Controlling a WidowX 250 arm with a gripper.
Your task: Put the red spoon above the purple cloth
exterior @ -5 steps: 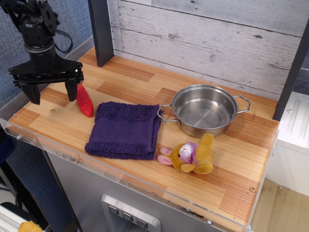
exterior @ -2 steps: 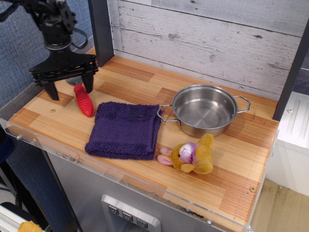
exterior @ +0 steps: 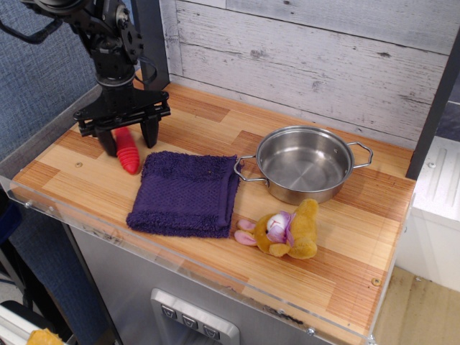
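My gripper takes the red spoon by its handle's smooth part next, to set it above the purple cloth.
The red spoon lies on the wooden counter just left of the purple cloth, its ribbed red handle pointing toward me; its metal bowl is hidden behind the gripper. The purple cloth lies folded flat near the counter's front edge. My gripper is open, its two black fingers straddling the far end of the spoon's handle, low over the counter. The fingers stand apart from the handle on both sides.
A steel pot with two handles stands right of the cloth. A yellow and purple plush toy lies in front of the pot. A dark post and a plank wall rise behind. The counter's front edge has a clear lip.
My gripper has moved right and toward the back, from left of the spoon to directly over its far end, staying open. The spoon and cloth have not moved.
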